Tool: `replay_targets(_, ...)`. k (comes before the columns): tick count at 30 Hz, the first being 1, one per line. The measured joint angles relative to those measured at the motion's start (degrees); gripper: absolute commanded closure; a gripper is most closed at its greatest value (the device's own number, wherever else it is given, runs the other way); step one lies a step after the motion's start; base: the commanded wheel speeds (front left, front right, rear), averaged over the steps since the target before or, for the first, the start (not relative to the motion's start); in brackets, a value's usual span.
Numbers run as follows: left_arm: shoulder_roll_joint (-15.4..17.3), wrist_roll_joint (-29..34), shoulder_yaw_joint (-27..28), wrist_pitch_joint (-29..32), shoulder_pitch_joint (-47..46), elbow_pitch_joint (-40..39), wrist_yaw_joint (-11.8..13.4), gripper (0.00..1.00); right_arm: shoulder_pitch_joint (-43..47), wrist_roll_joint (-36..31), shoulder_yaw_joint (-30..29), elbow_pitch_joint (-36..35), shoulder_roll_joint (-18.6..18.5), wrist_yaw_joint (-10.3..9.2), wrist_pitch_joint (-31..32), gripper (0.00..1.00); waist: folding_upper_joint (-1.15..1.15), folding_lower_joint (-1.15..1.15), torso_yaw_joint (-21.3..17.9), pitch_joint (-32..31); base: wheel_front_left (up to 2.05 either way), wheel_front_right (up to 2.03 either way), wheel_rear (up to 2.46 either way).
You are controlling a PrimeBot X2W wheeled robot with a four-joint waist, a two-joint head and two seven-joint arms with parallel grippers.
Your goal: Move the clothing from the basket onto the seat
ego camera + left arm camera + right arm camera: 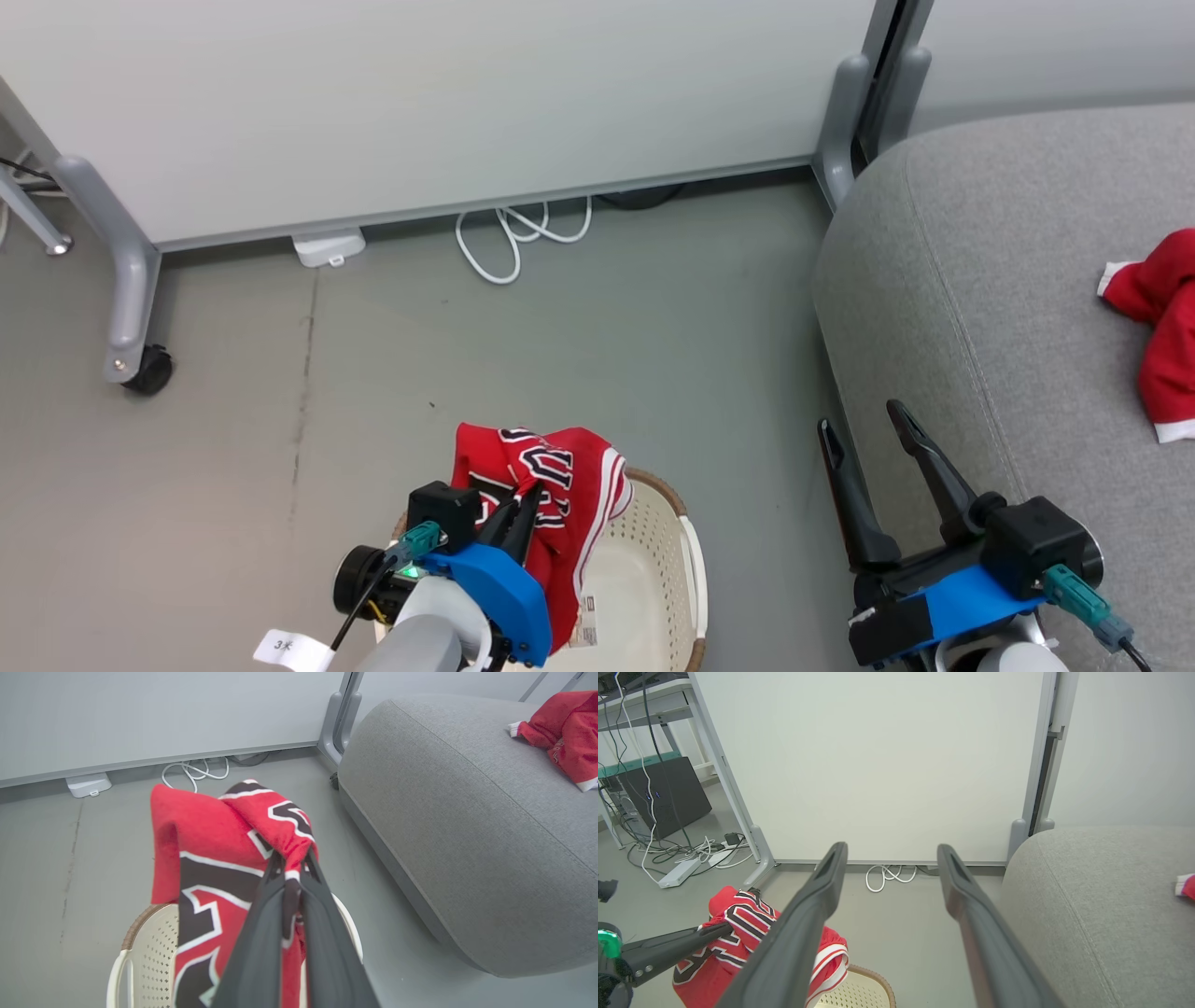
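The robot's right hand will next grab the red jersey by its free striped hem, because the fingers of the left gripper crowd the jersey's lettered side.
My left gripper is shut on a red jersey with black-and-white lettering, lifted above the cream perforated basket. The jersey's lower part hangs down into the basket. A red garment with a small white print and white trim lies on the grey seat at the right. My right gripper stands open and empty by the seat's left edge.
A white partition panel on grey wheeled legs stands behind. A coiled white cable and a white power box lie at its base. Grey floor spreads between basket and seat.
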Motion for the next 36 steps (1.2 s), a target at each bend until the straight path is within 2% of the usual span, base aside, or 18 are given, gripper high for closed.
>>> replay_targets(9,-0.01,0.66,-1.98,-0.01,0.24,-3.76,0.05,1.00,2.20,0.47,0.21,-0.85,0.00,0.00,1.10,0.00,0.00,0.01,1.08,-3.69,0.00,0.00,0.00)
replay_targets(19,-0.01,-0.04,-7.40,0.00,-4.36,-6.28,-0.18,1.00,3.35,0.90,1.04,-1.24,0.00,0.00,2.02,0.00,0.00,0.01,1.59,-5.71,0.00,0.00,0.00)
replay_targets(24,-0.01,-2.58,-11.45,0.00,-8.03,-7.66,0.20,1.00,3.37,0.97,1.49,-1.19,0.00,0.00,2.19,0.00,0.00,0.02,1.64,-5.71,0.00,0.00,0.00)
replay_targets(36,-0.01,-11.34,-21.70,1.29,-16.88,-13.00,3.23,1.00,3.38,1.13,2.04,-0.74,0.00,0.00,2.59,0.00,0.00,0.02,1.76,-5.36,0.00,0.00,0.00)
